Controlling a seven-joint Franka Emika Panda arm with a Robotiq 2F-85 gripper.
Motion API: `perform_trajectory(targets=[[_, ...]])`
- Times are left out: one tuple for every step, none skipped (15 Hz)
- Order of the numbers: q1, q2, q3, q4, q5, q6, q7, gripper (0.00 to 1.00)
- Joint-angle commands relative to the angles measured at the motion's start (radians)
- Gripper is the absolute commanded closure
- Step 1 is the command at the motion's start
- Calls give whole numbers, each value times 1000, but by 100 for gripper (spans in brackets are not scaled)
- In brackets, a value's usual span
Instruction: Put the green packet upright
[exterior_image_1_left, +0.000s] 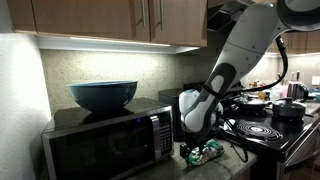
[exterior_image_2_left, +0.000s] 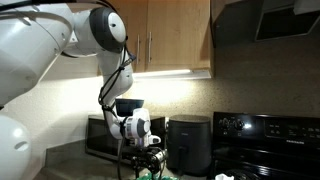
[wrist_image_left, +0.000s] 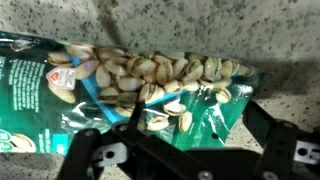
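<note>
I need to reach the green packet and grab it near its pistachio-printed end, so the opposite end with the letters stays free to stand the packet upright.
The green packet, a glossy pouch printed with pistachios, lies flat on the speckled counter and fills most of the wrist view. My gripper is open and just above the packet's right end. One dark finger overlaps the pouch and the other sits at its right edge. In both exterior views the gripper hangs low over the counter beside the microwave, with the green packet partly hidden under it.
A black microwave with a dark blue bowl on top stands close beside the gripper. A stove with pots is on the far side. A black appliance and the backsplash wall lie behind. Cabinets hang overhead.
</note>
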Motion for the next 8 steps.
perform_trajectory(targets=[[9,29,-18,30,-24,-21,49,26],[8,31,-19,34,-23,-26,51,32],[7,33,-19,39,-22,-32,50,39],[5,35,-17,44,-20,-37,49,45],[5,38,-17,49,-21,-39,49,52],[4,38,-14,53,-18,-45,46,58],[2,38,-12,57,-17,-50,45,63],[0,40,-8,63,-12,-62,44,70]])
